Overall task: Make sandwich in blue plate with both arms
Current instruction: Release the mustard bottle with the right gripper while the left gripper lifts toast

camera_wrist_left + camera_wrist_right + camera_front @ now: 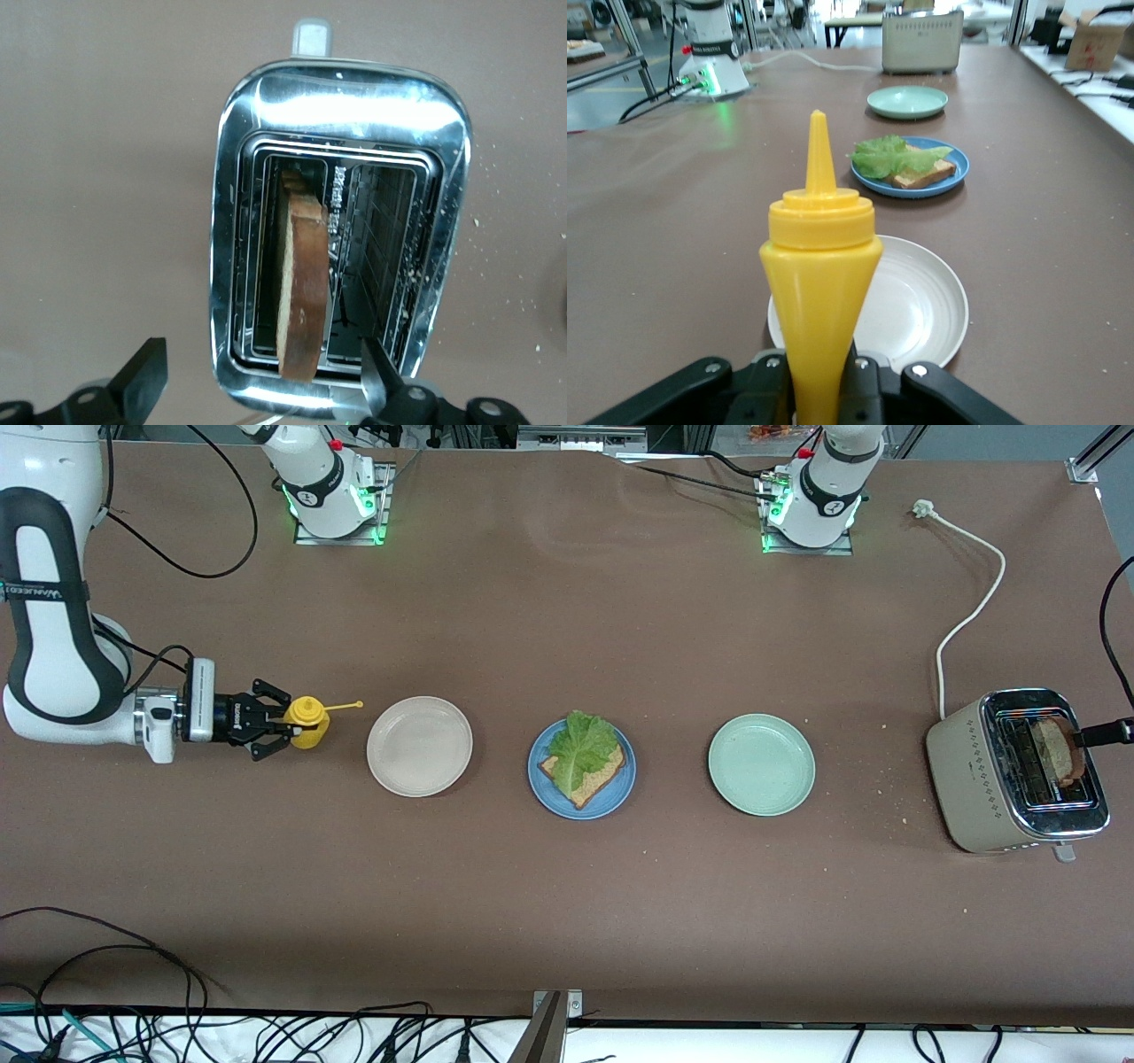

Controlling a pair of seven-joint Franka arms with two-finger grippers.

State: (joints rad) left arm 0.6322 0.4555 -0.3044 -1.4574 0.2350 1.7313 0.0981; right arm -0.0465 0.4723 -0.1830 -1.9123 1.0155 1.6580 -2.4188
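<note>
Next, my left gripper grabs the bread slice by its crust end sticking out, since the sides of the toaster slot close in around the slice.
The blue plate [542, 784] lies mid-table with one brown bread slice [592, 781] on it and a green lettuce leaf [580, 744] on top. A second bread slice [301, 283] stands in a slot of the beige and chrome toaster [961, 771] at the left arm's end. My left gripper [263, 359] hovers over that toaster, open, its fingers [146, 376] on either side of the slice's end without touching it. My right gripper [297, 726] is shut on a yellow squeeze bottle [819, 266] at the right arm's end, nozzle pointing toward the plates.
A beige-white plate [419, 746] lies between the yellow bottle and the blue plate. A mint-green plate [761, 764] lies between the blue plate and the toaster. The toaster's white cord [974, 602] runs toward the left arm's base. Crumbs dot the table near the toaster.
</note>
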